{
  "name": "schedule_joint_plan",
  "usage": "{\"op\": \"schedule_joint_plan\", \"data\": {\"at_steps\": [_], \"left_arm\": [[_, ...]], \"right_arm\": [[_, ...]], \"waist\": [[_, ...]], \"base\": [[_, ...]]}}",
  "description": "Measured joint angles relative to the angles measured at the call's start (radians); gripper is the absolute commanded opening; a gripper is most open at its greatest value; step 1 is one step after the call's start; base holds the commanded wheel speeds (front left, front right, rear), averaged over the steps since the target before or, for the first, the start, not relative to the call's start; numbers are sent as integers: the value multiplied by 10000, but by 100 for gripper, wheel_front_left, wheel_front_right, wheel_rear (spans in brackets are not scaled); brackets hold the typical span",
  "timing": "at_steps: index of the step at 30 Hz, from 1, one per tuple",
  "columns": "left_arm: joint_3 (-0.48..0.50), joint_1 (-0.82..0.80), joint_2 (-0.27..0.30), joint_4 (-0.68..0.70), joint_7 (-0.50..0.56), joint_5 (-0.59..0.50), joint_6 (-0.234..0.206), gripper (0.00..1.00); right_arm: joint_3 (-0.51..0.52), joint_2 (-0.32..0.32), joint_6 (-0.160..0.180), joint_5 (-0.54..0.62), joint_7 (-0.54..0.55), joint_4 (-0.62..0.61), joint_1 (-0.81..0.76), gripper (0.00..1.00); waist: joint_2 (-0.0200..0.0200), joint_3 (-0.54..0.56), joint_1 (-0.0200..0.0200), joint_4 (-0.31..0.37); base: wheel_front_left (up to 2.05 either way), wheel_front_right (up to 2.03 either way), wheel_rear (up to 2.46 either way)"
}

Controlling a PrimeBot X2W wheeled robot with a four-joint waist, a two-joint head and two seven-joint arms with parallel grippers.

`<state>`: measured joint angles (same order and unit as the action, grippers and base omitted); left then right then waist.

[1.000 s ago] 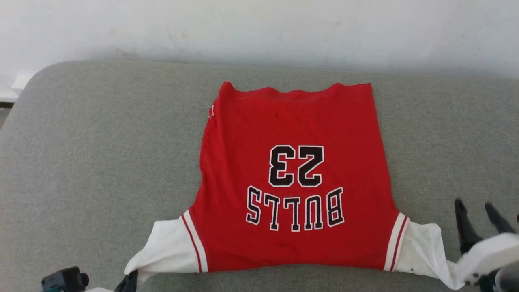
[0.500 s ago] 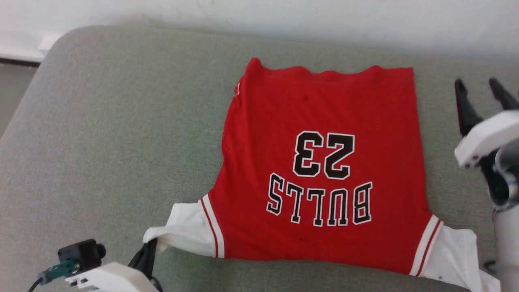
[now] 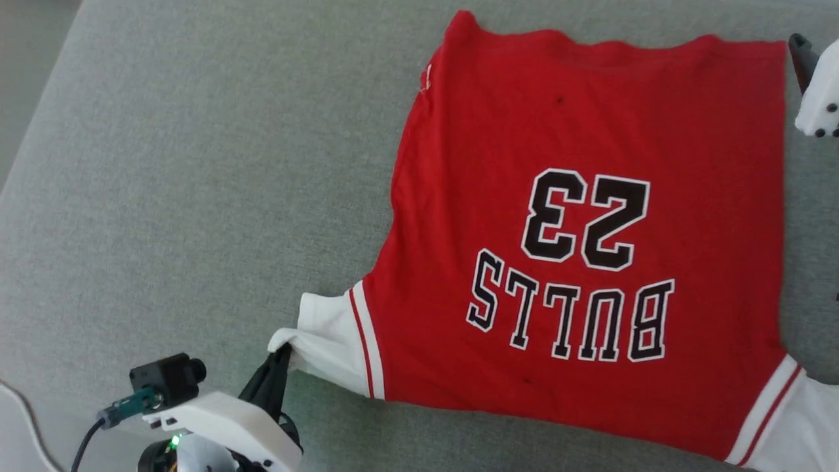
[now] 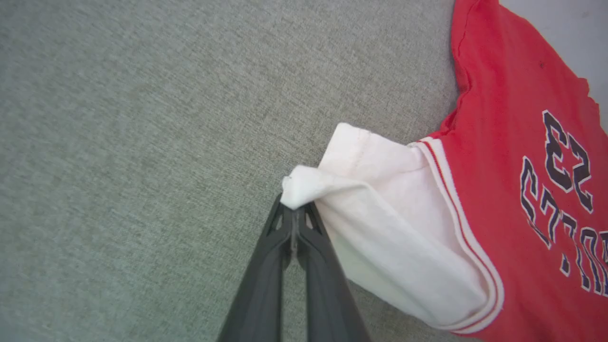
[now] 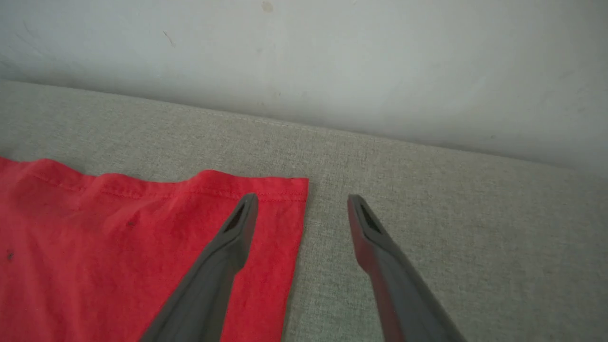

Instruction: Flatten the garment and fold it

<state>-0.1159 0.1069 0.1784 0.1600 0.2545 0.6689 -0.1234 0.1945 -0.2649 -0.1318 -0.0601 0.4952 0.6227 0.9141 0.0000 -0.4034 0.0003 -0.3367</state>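
Observation:
I will move my right gripper to the flat garment and pinch its red side edge by the hem corner [image 3: 784,69], where the bare cushion leaves room for a finger.
The red garment [image 3: 577,229] lies spread on the grey cushion, its black "BULLS 23" print facing up and reading upside down from my side. My left gripper [image 3: 280,354] is shut on the tip of the white left sleeve [image 4: 370,190], pinching a bunched corner at the fingertips [image 4: 295,211]. My right gripper [image 5: 301,199] is open and hovers over the garment's far right hem corner [image 5: 285,190], one finger above red cloth and the other above bare cushion. In the head view one dark right finger [image 3: 801,58] shows at the right edge. The right sleeve [image 3: 796,426] runs off the lower right.
The grey fabric cushion [image 3: 196,164] carries the garment and has wide bare cloth to the left. A pale wall [image 5: 304,61] rises just behind the cushion's back edge. A small black camera and cable [image 3: 164,383] sit on my left wrist.
The head camera has tilted down and moved closer, shifting the whole picture. My right gripper moved from beside the right sleeve to the far right hem corner. The left gripper keeps its hold.

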Motion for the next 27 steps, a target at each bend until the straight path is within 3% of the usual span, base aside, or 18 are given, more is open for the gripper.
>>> {"op": "schedule_joint_plan", "data": {"at_steps": [11, 12, 13, 16, 17, 20, 27], "left_arm": [[-255, -407, -226, -410, -364, 88, 339, 0], [-265, -449, -234, -428, -368, 90, 343, 0], [-276, -485, -244, -451, -395, 90, 345, 0], [-291, -505, -251, -493, -439, 90, 347, 0], [-293, -506, -251, -512, -441, 88, 347, 0], [-274, -502, -244, -568, -451, 94, 345, 0], [-134, -379, -98, -639, -347, 190, 267, 0]], "right_arm": [[677, 35, 0, 1344, 3557, 127, 1092, 100], [744, 38, 0, 1419, 3770, 21, 1107, 85], [803, 52, 0, 1490, 3983, -84, 1133, 42], [928, 136, 0, 1569, 4341, -460, 1098, 9], [945, 165, 0, 1569, 4265, -608, 1006, 0], [1074, 272, 0, 1482, 3417, -1053, 488, 0], [1005, 786, 2, 757, -963, -2144, -1549, 0]], "waist": [[0, -1061, -2, -579], [0, -1114, -2, -611], [0, -1157, -3, -638], [0, -1191, -2, -667], [0, -1167, -2, -661], [0, -1034, -2, -596], [0, -427, -3, -307]], "base": [[0, 0, 0], [0, 0, 0], [0, 0, 0], [0, 0, 0], [0, 0, 0], [0, 0, 0], [0, 0, 0]]}}
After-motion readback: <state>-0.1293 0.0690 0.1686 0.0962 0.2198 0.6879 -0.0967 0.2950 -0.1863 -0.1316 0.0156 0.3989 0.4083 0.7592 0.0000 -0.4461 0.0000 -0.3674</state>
